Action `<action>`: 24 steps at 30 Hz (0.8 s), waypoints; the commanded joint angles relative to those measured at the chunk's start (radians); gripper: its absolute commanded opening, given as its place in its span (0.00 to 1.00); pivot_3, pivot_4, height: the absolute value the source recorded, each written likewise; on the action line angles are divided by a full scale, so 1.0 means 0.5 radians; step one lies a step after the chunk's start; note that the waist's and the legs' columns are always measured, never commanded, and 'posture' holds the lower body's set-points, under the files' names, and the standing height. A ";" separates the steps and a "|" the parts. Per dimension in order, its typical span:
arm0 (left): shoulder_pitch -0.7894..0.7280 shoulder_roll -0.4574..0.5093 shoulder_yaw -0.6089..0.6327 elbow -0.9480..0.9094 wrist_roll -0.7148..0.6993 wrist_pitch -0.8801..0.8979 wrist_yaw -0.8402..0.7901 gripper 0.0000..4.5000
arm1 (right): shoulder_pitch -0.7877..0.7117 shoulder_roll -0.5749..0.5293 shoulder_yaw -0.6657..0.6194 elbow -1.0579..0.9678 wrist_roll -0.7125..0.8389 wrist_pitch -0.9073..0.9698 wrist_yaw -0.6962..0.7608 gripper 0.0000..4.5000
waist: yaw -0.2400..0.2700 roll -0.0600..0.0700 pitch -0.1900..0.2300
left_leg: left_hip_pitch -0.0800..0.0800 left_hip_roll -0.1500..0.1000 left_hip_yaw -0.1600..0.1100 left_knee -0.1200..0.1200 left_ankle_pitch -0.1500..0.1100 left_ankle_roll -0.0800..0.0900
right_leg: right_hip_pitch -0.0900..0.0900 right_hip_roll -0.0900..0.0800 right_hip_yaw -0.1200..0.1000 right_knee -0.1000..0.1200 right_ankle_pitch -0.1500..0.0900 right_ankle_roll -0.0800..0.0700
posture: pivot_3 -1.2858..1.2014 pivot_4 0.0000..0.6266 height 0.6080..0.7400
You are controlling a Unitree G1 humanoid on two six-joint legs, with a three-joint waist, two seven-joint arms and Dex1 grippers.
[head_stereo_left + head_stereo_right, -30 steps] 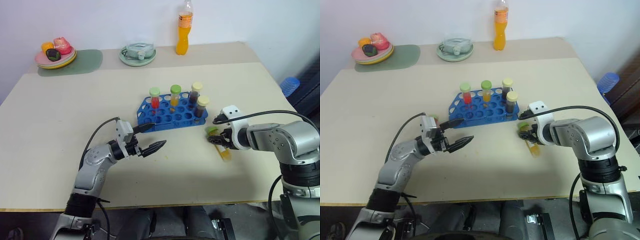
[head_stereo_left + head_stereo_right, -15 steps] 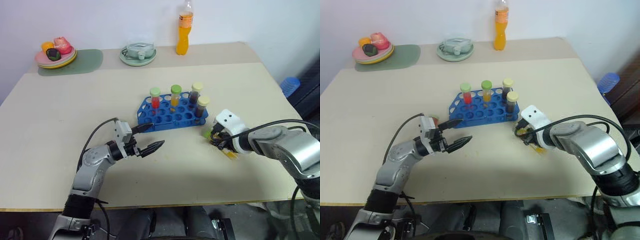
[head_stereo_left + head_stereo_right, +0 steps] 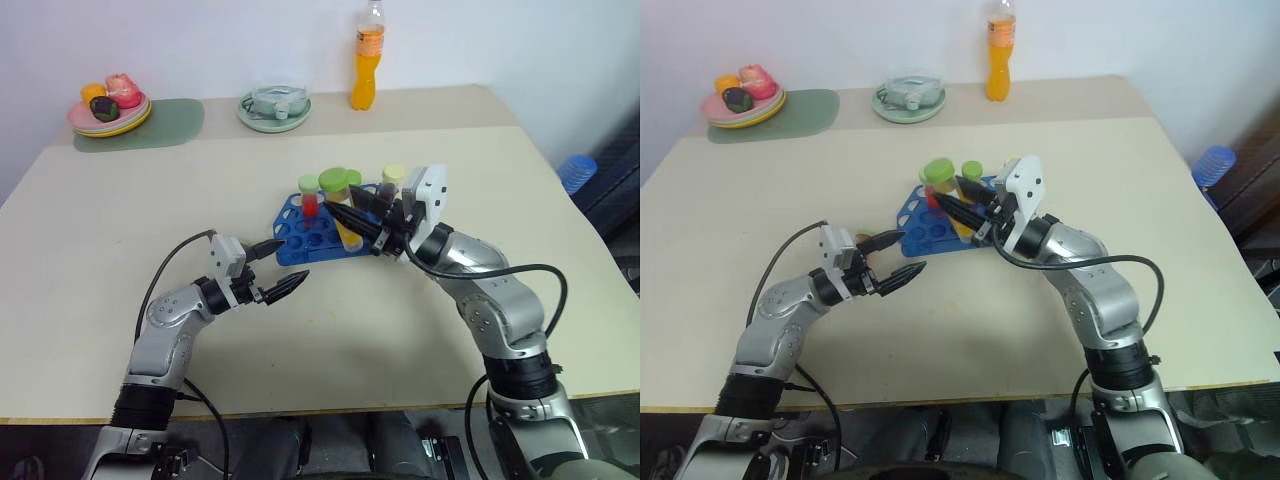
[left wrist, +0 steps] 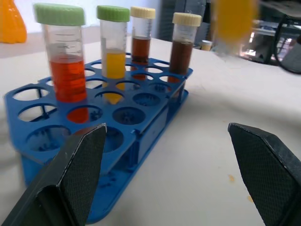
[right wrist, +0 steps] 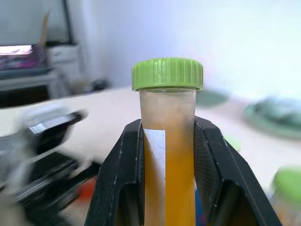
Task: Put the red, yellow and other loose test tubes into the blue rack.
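Observation:
The lower end of the yellow tube is above the table in front of the blue rack, so my right gripper needs to move the tube about 5 cm across, over the rack, and lower it about 7 cm into the rack before it lets go.
My right gripper (image 3: pixel 346 216) is shut on a yellow test tube (image 5: pixel 168 141) with a green cap and a white label. It holds the tube upright, above the table just in front of the blue rack (image 3: pixel 298 248). A red tube (image 4: pixel 66 70), a yellow tube (image 4: pixel 114 56) and two brown tubes (image 4: pixel 183 47) stand in the rack. My left gripper (image 3: pixel 294 260) is open and holds nothing. It sits low over the table, in front of the rack's left end and pointing at it.
At the table's far edge stand an orange drink bottle (image 3: pixel 368 55), a pale green dish (image 3: pixel 275 108) and a plate of fruit (image 3: pixel 110 108) on a green mat. A blue object (image 3: pixel 580 170) lies beyond the right edge.
My right gripper has lifted the yellow tube off the table to the right of the rack and swung it up and left to just in front of the rack, turning it upright. My left gripper has shifted slightly left.

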State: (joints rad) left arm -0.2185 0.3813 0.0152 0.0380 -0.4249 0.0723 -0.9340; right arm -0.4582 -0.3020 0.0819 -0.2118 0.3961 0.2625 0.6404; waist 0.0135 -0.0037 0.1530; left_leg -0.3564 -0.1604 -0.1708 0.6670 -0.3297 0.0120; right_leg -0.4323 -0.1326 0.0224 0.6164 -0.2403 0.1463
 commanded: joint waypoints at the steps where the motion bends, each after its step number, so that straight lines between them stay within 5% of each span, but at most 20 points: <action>1: -0.007 -0.005 0.050 -0.022 -0.025 -0.045 0.010 0.94 | -0.045 0.164 -0.017 0.272 -0.160 -0.385 -0.104 0.18 | -0.011 0.000 0.000 | 0.001 0.000 0.001 0.000 0.000 0.000 | 0.000 0.000 0.000 0.000 0.000 -0.001 | 0.52 0.24 1.00; 8: 0.002 -0.025 0.073 -0.009 -0.015 -0.082 0.052 0.94 | -0.067 0.377 0.004 0.658 -0.361 -0.790 -0.222 0.18 | -0.057 0.001 0.000 | 0.000 0.001 0.001 -0.001 0.001 -0.001 | -0.004 0.001 0.000 0.004 0.000 -0.001 | 0.52 0.24 1.00; 24: 0.029 -0.009 0.077 -0.056 -0.016 -0.087 0.084 0.94 | -0.088 0.476 0.005 1.137 -0.555 -1.123 -0.361 0.18 | -0.062 0.002 -0.001 | 0.003 0.001 0.001 -0.002 0.001 -0.001 | -0.003 0.001 0.000 0.006 0.000 -0.001 | 0.52 0.24 1.00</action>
State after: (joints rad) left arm -0.2075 0.3700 0.0283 0.0437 -0.4251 0.0497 -0.8932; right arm -0.4987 -0.0674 0.0892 0.3300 0.1312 -0.2890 0.4716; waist -0.0173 -0.0025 0.1524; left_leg -0.3548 -0.1597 -0.1704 0.6661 -0.3292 0.0112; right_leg -0.4338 -0.1319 0.0225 0.6197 -0.2401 0.1458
